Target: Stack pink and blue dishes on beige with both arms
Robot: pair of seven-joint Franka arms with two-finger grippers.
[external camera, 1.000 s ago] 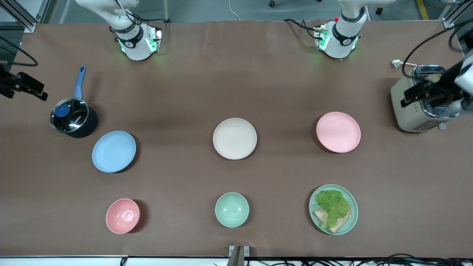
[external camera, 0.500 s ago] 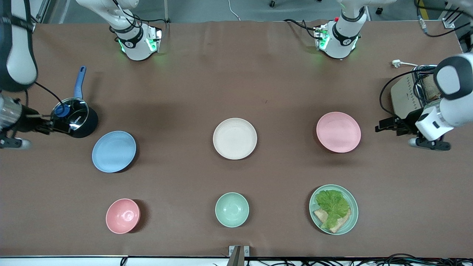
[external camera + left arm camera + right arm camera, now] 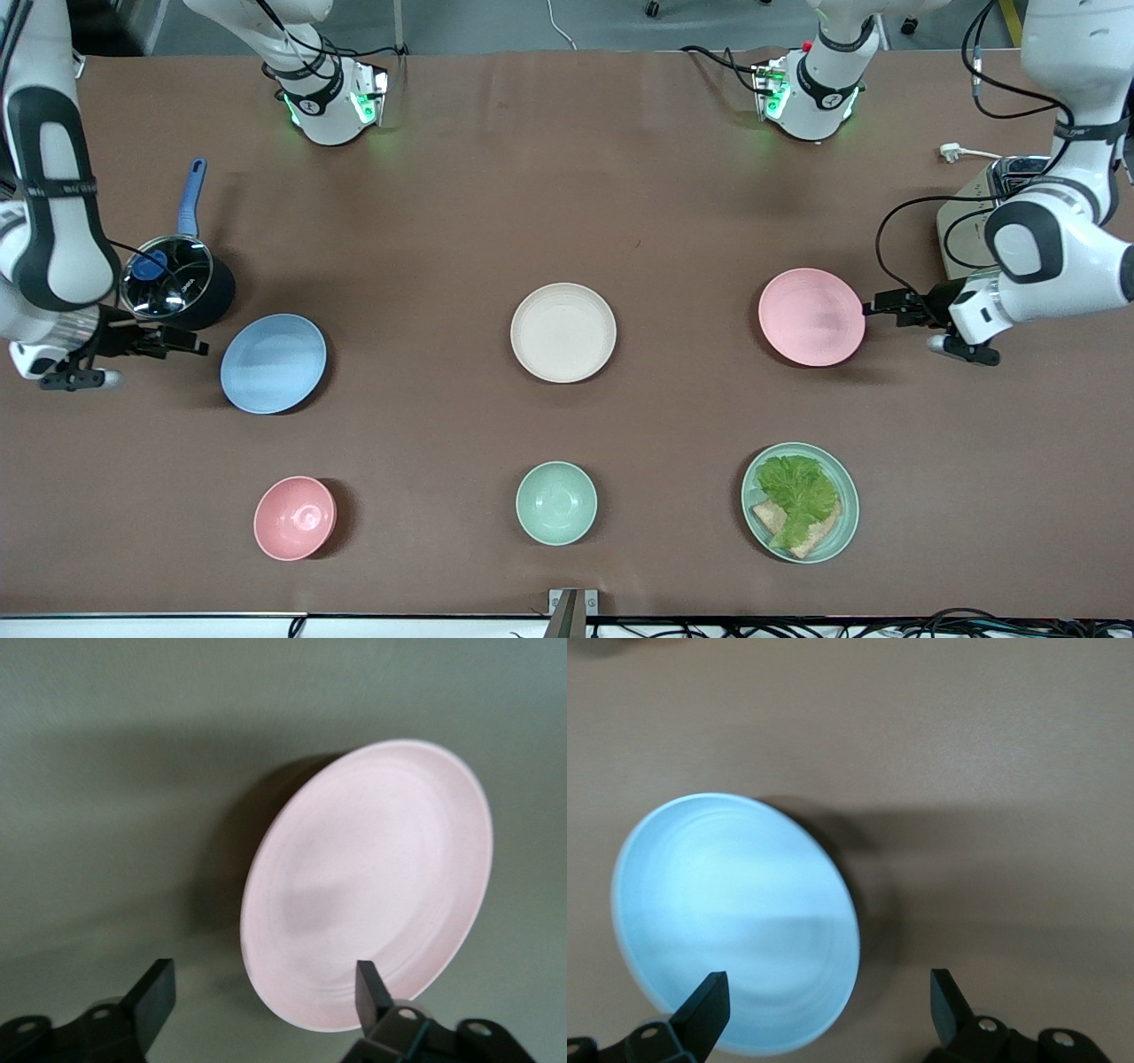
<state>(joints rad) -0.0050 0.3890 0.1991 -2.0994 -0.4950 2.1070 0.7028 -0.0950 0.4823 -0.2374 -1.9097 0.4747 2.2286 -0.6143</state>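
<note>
I need to grab the pale blue plate by its rim (image 3: 224, 360) with my right gripper next. Then my right gripper can stack the pale blue plate on the pink plate, once the pink plate is on the cream-beige plate (image 3: 563, 332).
The cream-beige plate (image 3: 563, 332) lies mid-table with nothing on it. Toward the left arm's end sits the pale pink plate (image 3: 811, 316); my left gripper (image 3: 874, 310) hovers low at its rim on the toaster side, open. In the left wrist view the pink plate (image 3: 372, 886) shows ahead of the left gripper (image 3: 263, 988), its rim between the spread fingers. The pale blue plate (image 3: 273, 363) lies toward the right arm's end. My right gripper (image 3: 197, 347) is beside it, open. Seen from the right wrist, the blue plate (image 3: 735, 921) reaches partly between the right gripper's (image 3: 826, 992) fingers.
A dark pot (image 3: 175, 288) with a glass lid and blue handle stands close to the right gripper. A toaster (image 3: 970, 226) sits under the left arm. Nearer the camera are a pink bowl (image 3: 294, 517), a mint bowl (image 3: 555, 502) and a mint plate (image 3: 846, 523) with lettuce and bread.
Both arms swung in from the table's ends and came down: the left gripper from the toaster to the pink plate's rim, the right gripper past the pot to the blue plate's side.
</note>
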